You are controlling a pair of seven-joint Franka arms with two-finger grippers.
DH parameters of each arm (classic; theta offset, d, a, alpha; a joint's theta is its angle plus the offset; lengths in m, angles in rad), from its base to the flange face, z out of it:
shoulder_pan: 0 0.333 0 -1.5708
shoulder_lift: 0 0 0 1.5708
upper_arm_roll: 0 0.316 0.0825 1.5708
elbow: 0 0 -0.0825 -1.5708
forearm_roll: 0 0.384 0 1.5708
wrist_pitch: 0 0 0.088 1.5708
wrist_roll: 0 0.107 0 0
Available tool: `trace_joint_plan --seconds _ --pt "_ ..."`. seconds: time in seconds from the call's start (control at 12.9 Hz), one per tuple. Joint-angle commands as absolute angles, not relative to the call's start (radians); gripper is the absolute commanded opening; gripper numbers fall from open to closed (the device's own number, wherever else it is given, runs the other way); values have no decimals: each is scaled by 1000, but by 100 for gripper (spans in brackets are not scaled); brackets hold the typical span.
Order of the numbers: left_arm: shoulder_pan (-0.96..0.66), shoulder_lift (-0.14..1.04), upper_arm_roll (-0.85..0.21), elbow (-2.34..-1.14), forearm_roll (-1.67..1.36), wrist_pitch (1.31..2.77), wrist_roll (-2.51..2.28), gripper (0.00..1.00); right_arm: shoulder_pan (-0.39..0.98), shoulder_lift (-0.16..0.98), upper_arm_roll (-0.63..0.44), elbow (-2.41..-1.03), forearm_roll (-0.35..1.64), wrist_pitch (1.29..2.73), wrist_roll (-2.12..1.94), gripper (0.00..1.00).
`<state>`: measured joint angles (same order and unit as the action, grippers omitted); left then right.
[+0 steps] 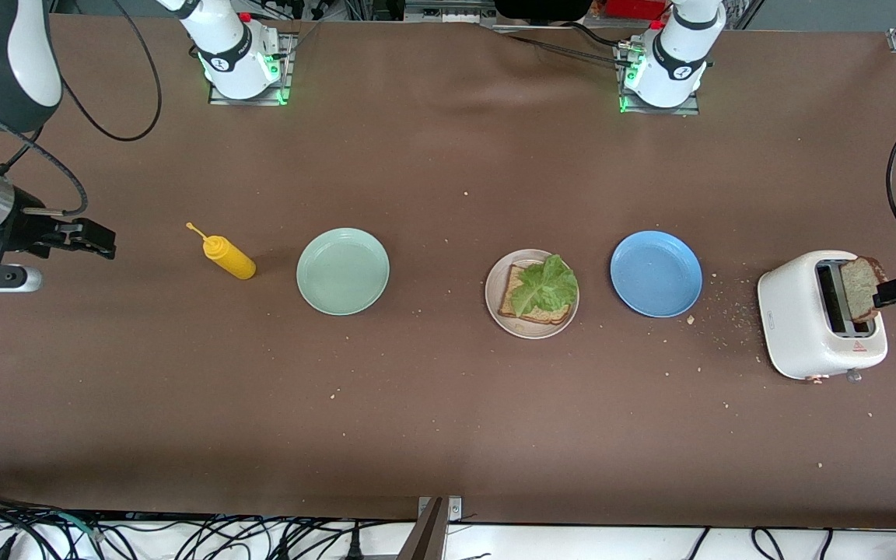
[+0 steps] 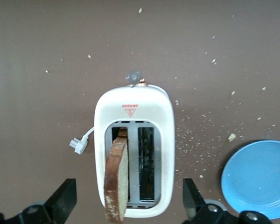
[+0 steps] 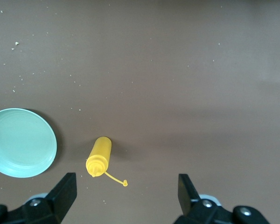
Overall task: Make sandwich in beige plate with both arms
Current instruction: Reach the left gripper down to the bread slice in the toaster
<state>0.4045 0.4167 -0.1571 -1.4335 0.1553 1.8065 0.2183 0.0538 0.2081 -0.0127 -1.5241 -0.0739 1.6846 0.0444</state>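
The left gripper grabs the toaster's bread slice by its raised crust end [image 1: 872, 272] next, to top the lettuce [image 1: 545, 285] on the beige plate.
The beige plate [image 1: 494, 294] sits mid-table with one bread slice [image 1: 545, 316] on it and a green lettuce leaf [image 1: 547, 284] on top of that. A second bread slice [image 1: 858, 288] [image 2: 117, 179] stands tilted in one slot of the white toaster [image 1: 794, 311] [image 2: 130, 109] at the left arm's end. My left gripper [image 1: 887, 294] [image 2: 128, 191] hovers over the toaster, open, its fingers wide on either side of the slice and touching nothing. My right gripper [image 1: 94, 237] [image 3: 126, 186] hangs open and empty over bare table at the right arm's end.
A yellow squeeze bottle [image 1: 226, 257] [image 3: 99, 156] stands upright with its cap off, beside a mint-green plate [image 1: 343, 271] [image 3: 21, 142]. A blue plate [image 1: 656, 273] [image 2: 259, 179] sits between the beige plate and the toaster. Crumbs are scattered around the toaster.
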Motion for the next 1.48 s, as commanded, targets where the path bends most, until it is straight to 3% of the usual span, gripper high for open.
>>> trace_joint_plan --seconds 0.0,0.31,0.54,0.86,0.93,1.4 --pt "437 391 -173 -1508 167 1857 284 100 63 170 -15 -1612 -60 1744 69 97" --pt "505 350 -176 -1675 146 1953 284 100 63 172 -15 -1615 -58 1743 69 98" --pt "528 356 -176 -1698 46 1954 287 99 63 173 -15 -1615 -58 1746 69 98" --pt "529 359 -175 -1703 43 1930 311 5 63 178 -15 -1617 -58 1746 69 98" --pt "531 360 -175 -1701 43 1927 321 0 63 178 -15 -1617 -58 1746 69 98" --pt "526 350 -176 -1684 48 1925 324 0 63 179 -15 -1617 -58 1746 69 98"
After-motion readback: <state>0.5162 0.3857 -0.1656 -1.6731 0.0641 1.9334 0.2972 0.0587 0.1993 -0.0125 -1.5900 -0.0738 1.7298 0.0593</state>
